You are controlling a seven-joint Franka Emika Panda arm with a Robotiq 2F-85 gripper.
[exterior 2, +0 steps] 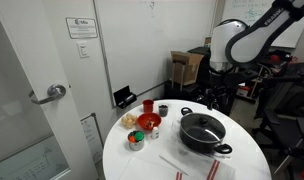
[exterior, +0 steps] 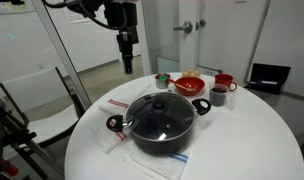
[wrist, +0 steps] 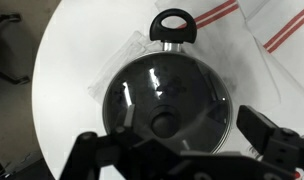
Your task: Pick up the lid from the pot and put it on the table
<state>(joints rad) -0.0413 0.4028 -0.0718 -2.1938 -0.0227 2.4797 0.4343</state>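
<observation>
The gripper will grab the lid from above by its dark knob to put it on the tabletop, which keeps the glass level and leaves the lid's rim free.
The black pot (exterior: 164,142) stands mid-table on the round white table (exterior: 247,130), with the clear glass lid (exterior: 160,118) seated on it. Both also show in an exterior view, pot (exterior 2: 203,142) and lid (exterior 2: 202,127). My gripper (exterior: 127,66) hangs open and empty high above the table, up and behind the pot. In the wrist view the lid (wrist: 167,85) with its dark knob (wrist: 164,122) lies below my open fingers (wrist: 177,148), well apart from them. One loop handle (wrist: 174,22) points to the top of the wrist view.
A red bowl (exterior: 190,85), a red cup (exterior: 224,82), a dark cup (exterior: 218,97) and a tin (exterior: 163,78) sit behind the pot. White cloths with red stripes (wrist: 277,35) lie under and beside it. A chair (exterior: 37,95) stands by the table.
</observation>
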